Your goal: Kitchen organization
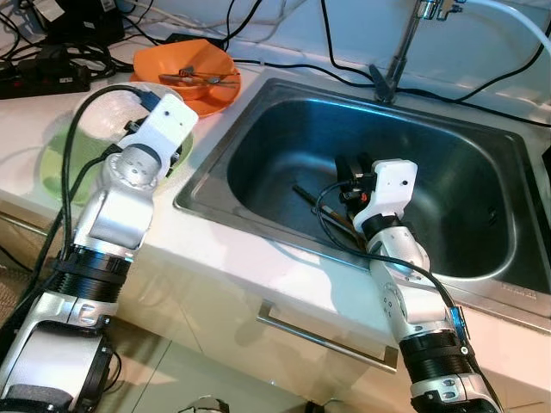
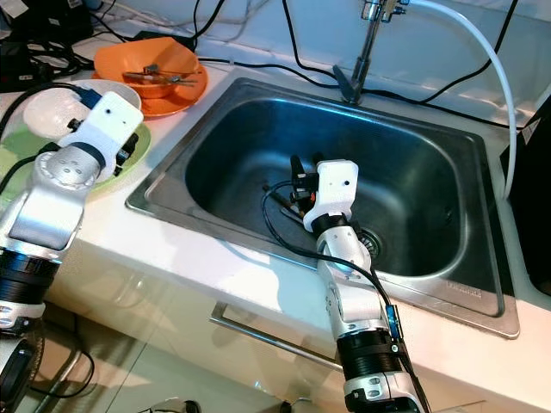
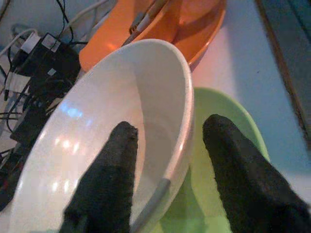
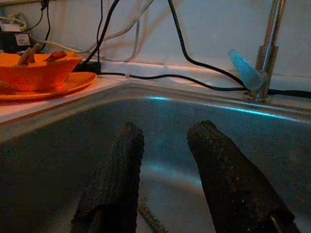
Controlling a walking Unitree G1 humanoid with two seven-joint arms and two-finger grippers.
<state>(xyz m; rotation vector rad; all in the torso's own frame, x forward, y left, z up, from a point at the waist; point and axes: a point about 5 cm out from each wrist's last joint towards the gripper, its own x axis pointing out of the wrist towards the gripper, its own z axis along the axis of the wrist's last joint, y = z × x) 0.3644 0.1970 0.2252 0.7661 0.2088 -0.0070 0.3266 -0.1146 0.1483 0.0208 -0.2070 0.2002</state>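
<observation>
My left gripper grabs the white bowl by its thin rim (image 3: 181, 141) next, since its round body is far wider than my open fingers.
A white bowl (image 3: 97, 126) rests on a green plate (image 3: 216, 104) on the counter left of the sink (image 1: 284, 129). My left gripper (image 3: 170, 126) is open over the bowl's rim: one finger (image 3: 109, 179) is inside the bowl, the other outside above the plate. Just behind stands an orange bowl on an orange plate (image 1: 207, 99), holding spoons and chopsticks. Down in the steel basin, my right gripper (image 4: 169, 128) is open with nothing between its fingers. A thin dark utensil (image 4: 150, 218) lies on the sink floor just below it.
The faucet (image 1: 400, 52) rises at the sink's back edge, and a white hose (image 2: 491, 52) curves off to the right. Black cables and a power strip (image 1: 43, 77) crowd the back left counter. A drawer handle (image 1: 318, 331) is below the counter front.
</observation>
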